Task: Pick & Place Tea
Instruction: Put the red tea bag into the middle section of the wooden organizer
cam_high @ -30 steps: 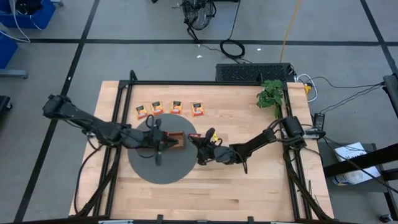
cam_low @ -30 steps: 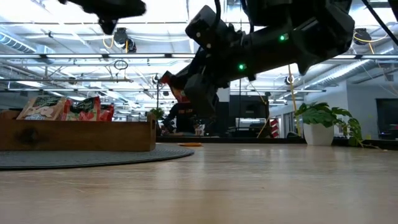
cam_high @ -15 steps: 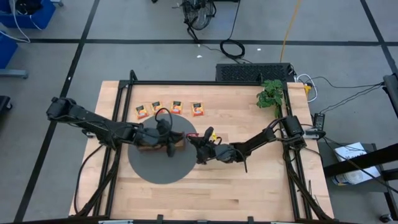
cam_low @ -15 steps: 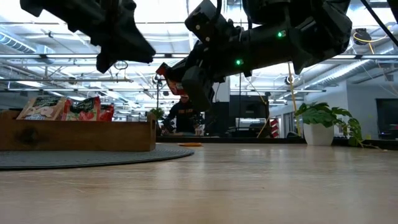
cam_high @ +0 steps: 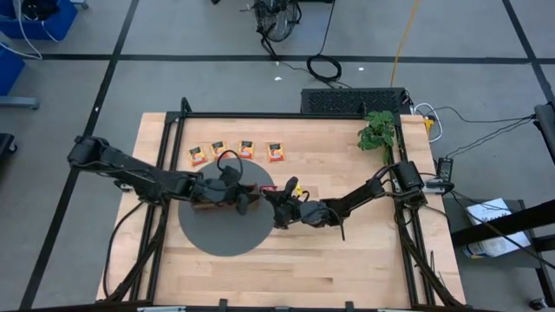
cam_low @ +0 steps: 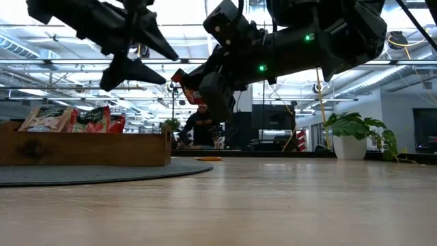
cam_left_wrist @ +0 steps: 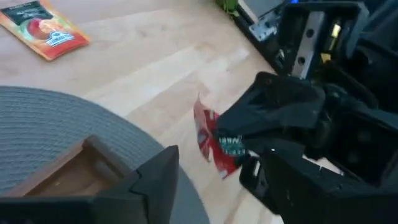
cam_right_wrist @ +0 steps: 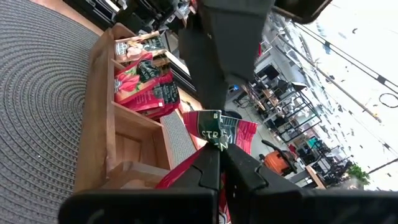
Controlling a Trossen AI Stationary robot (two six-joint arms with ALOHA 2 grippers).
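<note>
The red tea packet should go into the wooden tray [cam_left_wrist: 74, 174], so next my left gripper should grab the packet by its free edge [cam_left_wrist: 200, 111].
A red tea packet with green print [cam_left_wrist: 214, 142] hangs in the air over the right rim of the round grey mat [cam_high: 217, 230], with my right gripper [cam_high: 272, 199] shut on it. My left gripper [cam_low: 167, 67] stands open above the wooden tray [cam_low: 85, 149], its fingers pointing at the packet and stopping short of it. The tray rests on the mat and holds red packets [cam_right_wrist: 146, 84] and tan-brown ones [cam_right_wrist: 140, 46], standing on edge in its compartments. My right gripper pinches the red packet by its lower edge [cam_right_wrist: 214, 149] between its two fingertips. The fingers come in about level from the table's right side. The packet stands up past the fingertips, tilted and clear of mat and tray.
Several orange-yellow packets [cam_high: 246, 149] lie in a row near the table's far edge. A potted plant [cam_high: 377, 132] stands at the far right. Bare wood stretches along the near edge.
My left gripper has come down and toward the table's right, closer to the red packet, rolling about its own axis and opening its fingers. My right gripper has stayed where it was with the packet.
</note>
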